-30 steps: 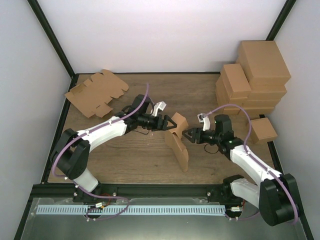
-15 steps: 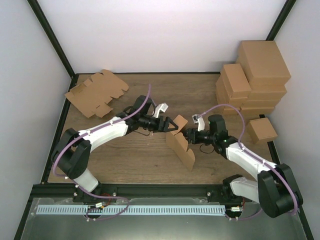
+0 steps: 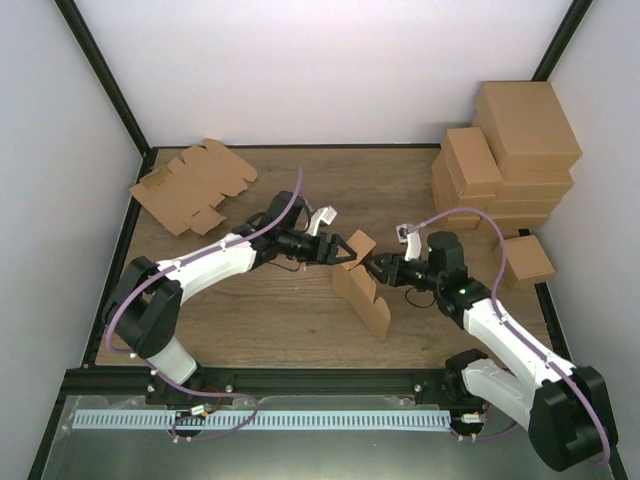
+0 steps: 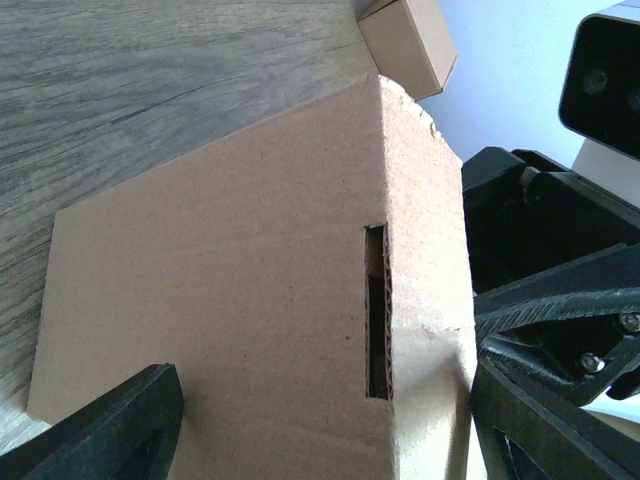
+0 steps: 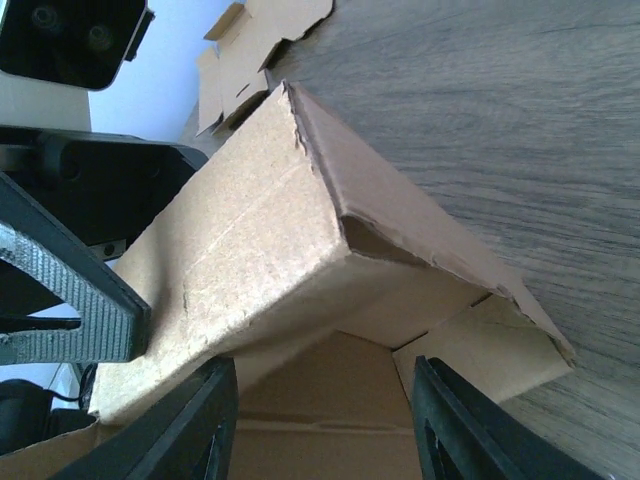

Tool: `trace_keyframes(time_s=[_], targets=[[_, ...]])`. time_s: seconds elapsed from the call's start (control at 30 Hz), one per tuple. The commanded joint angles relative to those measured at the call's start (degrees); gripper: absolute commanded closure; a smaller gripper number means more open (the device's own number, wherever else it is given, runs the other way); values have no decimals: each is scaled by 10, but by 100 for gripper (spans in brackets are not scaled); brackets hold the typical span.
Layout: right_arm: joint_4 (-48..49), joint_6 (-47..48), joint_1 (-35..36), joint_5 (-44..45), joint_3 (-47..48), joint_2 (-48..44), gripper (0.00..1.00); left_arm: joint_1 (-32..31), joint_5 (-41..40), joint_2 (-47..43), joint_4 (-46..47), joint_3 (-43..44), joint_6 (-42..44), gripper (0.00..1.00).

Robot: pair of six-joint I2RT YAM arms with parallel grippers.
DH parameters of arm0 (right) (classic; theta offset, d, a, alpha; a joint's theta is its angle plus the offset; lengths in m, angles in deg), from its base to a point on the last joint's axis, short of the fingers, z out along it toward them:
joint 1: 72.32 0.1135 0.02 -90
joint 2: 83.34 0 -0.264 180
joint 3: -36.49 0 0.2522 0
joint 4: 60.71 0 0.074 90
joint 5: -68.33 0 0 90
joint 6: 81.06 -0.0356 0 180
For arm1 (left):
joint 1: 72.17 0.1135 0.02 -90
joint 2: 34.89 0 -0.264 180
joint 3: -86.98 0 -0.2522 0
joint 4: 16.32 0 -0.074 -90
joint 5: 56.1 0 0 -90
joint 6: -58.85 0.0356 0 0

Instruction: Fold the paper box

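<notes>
The right gripper grabs the paper box's folded end over its inner flaps next, to keep the paper box folded while turning it.
The paper box (image 3: 362, 290) is a half-folded brown cardboard piece standing on edge mid-table. My left gripper (image 3: 348, 250) is open, its fingers straddling the box's upper end from the left. In the left wrist view the box's slotted panel (image 4: 250, 280) fills the gap of the left gripper (image 4: 320, 385). My right gripper (image 3: 374, 267) is open and faces the same end from the right. In the right wrist view the right gripper (image 5: 325, 370) is set around inner flaps of the box (image 5: 260, 230). I cannot tell whether the fingers touch the cardboard.
A pile of flat notched blanks (image 3: 193, 185) lies at the back left and also shows in the right wrist view (image 5: 265, 40). Stacked brown cartons (image 3: 505, 150) stand at the back right. A small carton (image 3: 527, 260) sits near the right arm and shows in the left wrist view (image 4: 405, 40).
My right gripper rose slightly. The box's lower end swung slightly to the right. My left gripper edged right, staying open around the box's top.
</notes>
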State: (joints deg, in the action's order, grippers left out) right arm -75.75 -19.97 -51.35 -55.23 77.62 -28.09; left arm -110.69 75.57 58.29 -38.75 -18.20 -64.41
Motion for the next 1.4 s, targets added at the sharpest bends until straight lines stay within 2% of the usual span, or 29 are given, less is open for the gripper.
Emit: trace_keyframes(time_s=[0.0,0.27,0.33,0.43,0.6,0.7,1.0,1.23,1.37], targets=[[-58,-23,3,52,27,-48,50,-4,5,13,-15,3,17,19],[-124,-131,4,35,76,-75,45,-4,7,16,-16,6,19,19],[-116,-165,3,23,77,-79,43,-4,9,15,-16,6,20,19],[-96,-251,4,8,72,-69,34,-4,11,15,-18,6,22,19],[-24,-333,4,-52,53,-29,34,-5,16,13,-19,5,25,19],[35,-372,4,-69,29,-21,37,-5,22,14,-18,6,26,19],[114,-402,3,-79,5,7,52,-6,48,14,-4,1,22,19],[248,-452,3,-91,-54,18,61,-7,71,12,11,-6,19,19],[280,-469,3,-90,-67,18,74,-7,82,9,14,-7,24,22]])
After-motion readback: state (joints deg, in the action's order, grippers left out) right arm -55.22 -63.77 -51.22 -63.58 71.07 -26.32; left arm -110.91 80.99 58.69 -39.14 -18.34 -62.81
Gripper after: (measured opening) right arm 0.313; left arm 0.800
